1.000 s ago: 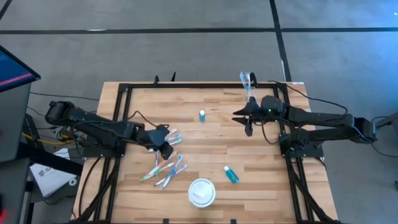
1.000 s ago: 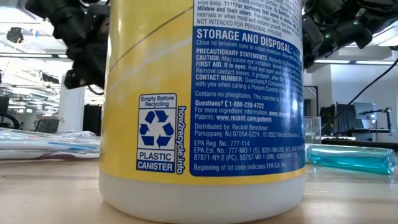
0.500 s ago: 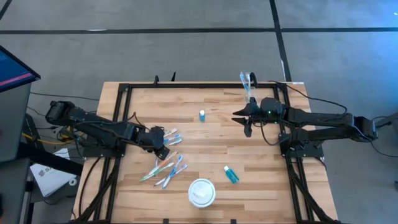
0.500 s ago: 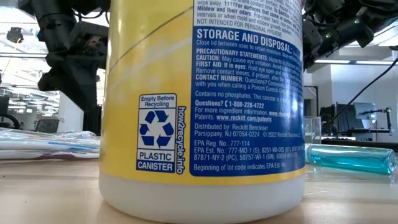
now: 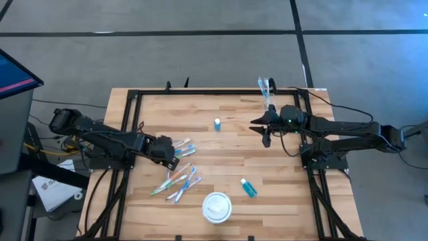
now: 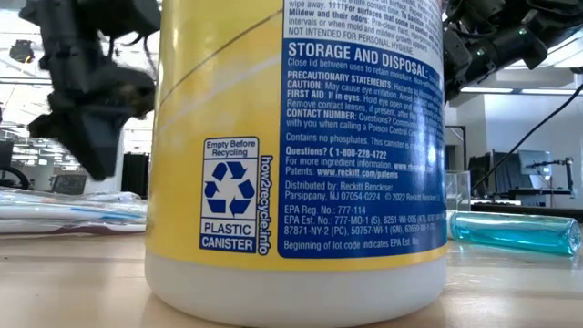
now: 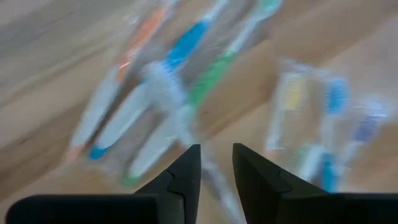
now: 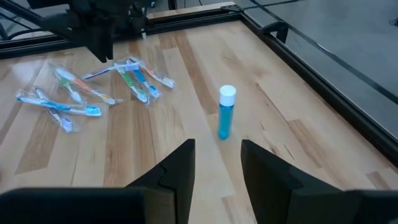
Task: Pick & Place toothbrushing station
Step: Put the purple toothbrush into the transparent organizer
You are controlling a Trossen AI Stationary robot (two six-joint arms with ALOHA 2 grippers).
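Note:
My left gripper takes hold of the purple toothbrush by its neck next. Then it will hand the toothbrush over to my right gripper.
Several wrapped pastel toothbrushes lie flat on the wooden table in two loose groups, one and one nearer the front; they also show in the right wrist view. My left gripper hovers just left of the first group, narrowly open and empty. One blue-and-white tube stands upright on its base. The other tube lies on its side. A clear tumbler with a toothbrush in it stands at the far right. My right gripper is open and empty, right of the upright tube.
A wipes canister with a round white lid stands near the front edge and fills most of the low view. A black frame runs round the table's edges. Bare wood lies between the upright tube and the toothbrushes.
My left gripper has moved a little toward the table's left edge, off the toothbrush group it stood over, and is still moving. The toothbrushes lie where they were.

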